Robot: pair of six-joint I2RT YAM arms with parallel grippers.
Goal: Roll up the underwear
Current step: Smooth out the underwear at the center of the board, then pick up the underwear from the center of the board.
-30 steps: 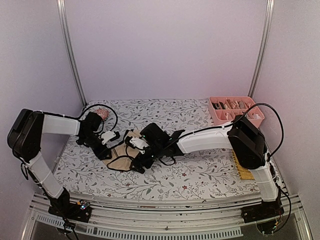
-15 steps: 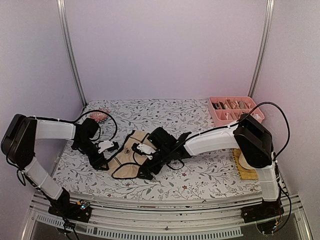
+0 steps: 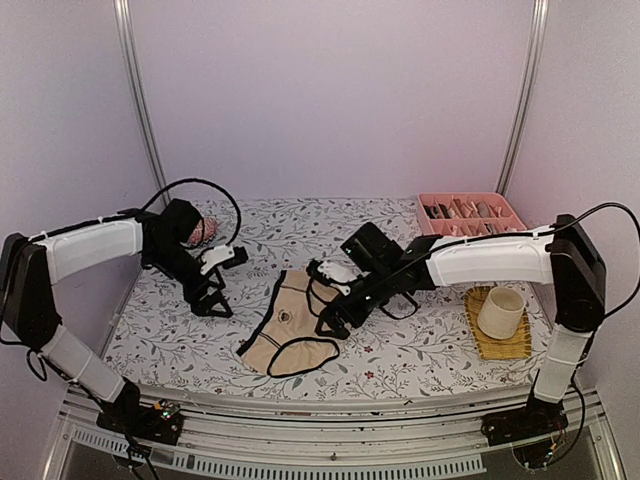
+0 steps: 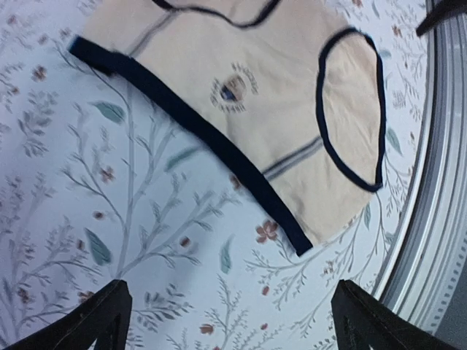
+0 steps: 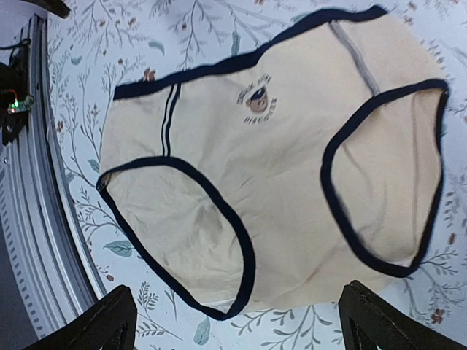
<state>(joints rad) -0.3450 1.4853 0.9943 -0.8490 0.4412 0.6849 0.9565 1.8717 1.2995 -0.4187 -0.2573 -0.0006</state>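
Next, the left gripper grabs the underwear's far waistband corner to fold the underwear, and leaves the leg-opening end for my right gripper.
The beige briefs with dark navy edging lie flat and spread out on the floral table cover, between the two arms. They fill most of the right wrist view (image 5: 277, 168) and the top of the left wrist view (image 4: 233, 95). My left gripper (image 3: 213, 298) is open and empty, raised to the left of the briefs. My right gripper (image 3: 330, 318) is open and empty, just right of the briefs and above them. The briefs have dark navy edging and stripes.
A reddish-pink rounded bundle (image 3: 203, 231) lies at the back left behind the left arm. A pink divided tray (image 3: 470, 218) stands at the back right. A cream cup (image 3: 501, 312) sits on a yellow mat (image 3: 497, 344) at the right. The table's metal front rail (image 3: 320, 420) runs along the near edge.
Both grippers have let go of the beige briefs and drawn apart, left arm back and left, right arm right. The briefs now lie spread flat. The cup and mat became visible.
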